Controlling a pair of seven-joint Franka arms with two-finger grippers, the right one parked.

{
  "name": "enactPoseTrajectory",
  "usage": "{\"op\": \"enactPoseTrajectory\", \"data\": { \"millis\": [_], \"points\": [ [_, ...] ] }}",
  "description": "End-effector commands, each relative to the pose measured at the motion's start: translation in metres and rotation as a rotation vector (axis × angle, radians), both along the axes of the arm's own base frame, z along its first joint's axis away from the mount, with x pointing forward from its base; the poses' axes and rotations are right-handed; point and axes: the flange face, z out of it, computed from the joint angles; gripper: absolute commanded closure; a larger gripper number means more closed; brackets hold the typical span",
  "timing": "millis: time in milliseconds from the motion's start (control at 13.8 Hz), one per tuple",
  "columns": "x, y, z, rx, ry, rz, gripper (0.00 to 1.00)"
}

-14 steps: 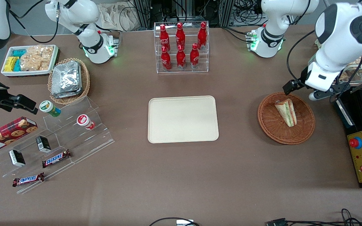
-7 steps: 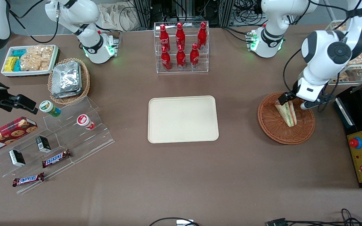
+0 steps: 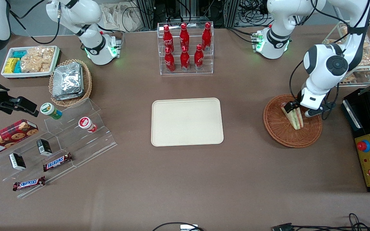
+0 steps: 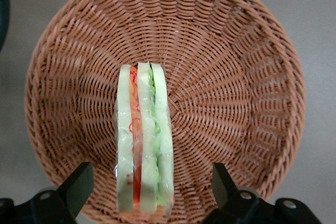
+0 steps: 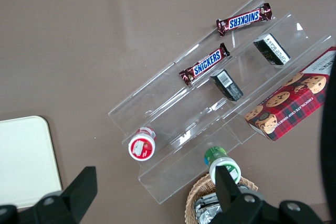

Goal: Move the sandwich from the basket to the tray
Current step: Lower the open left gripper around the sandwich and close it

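My left gripper grabs the sandwich by the bread at its wide end (image 3: 292, 113) next, to set it on the cream tray (image 3: 187, 122).
The sandwich (image 3: 295, 117) (image 4: 143, 140), a clear-wrapped wedge of white bread with red and green filling, stands on edge in the round brown wicker basket (image 3: 278, 128) (image 4: 236, 77) toward the working arm's end of the table. My left gripper (image 3: 297, 109) (image 4: 149, 190) hangs low over the basket, open, with one black finger (image 4: 79, 184) on each side of the sandwich's wide end and a gap on both sides. The cream tray (image 3: 187, 122) lies bare at the table's middle.
A clear rack of red bottles (image 3: 185, 48) stands farther from the camera than the tray. A black control box (image 3: 369, 160) lies beside the basket at the table's end. Stepped acrylic shelves (image 3: 59, 141) with snacks and a foil-packet basket (image 3: 70, 81) sit toward the parked arm's end.
The left gripper has come down and moved in over the basket, from above its rim to straddling the sandwich. The sandwich has not moved.
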Motion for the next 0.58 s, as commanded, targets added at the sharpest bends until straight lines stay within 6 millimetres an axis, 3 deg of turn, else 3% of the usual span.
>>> {"op": "enactPoseTrajectory", "data": {
  "millis": [0, 290, 363, 508],
  "points": [
    [-0.003, 0.003, -0.022, 0.005, -0.016, -0.013, 0.01],
    [-0.006, 0.012, -0.051, 0.007, -0.007, -0.003, 0.04],
    [-0.006, 0.013, -0.052, 0.007, -0.004, -0.003, 0.14],
    [-0.007, 0.013, -0.053, 0.007, 0.0, -0.003, 0.48]
  ]
}}
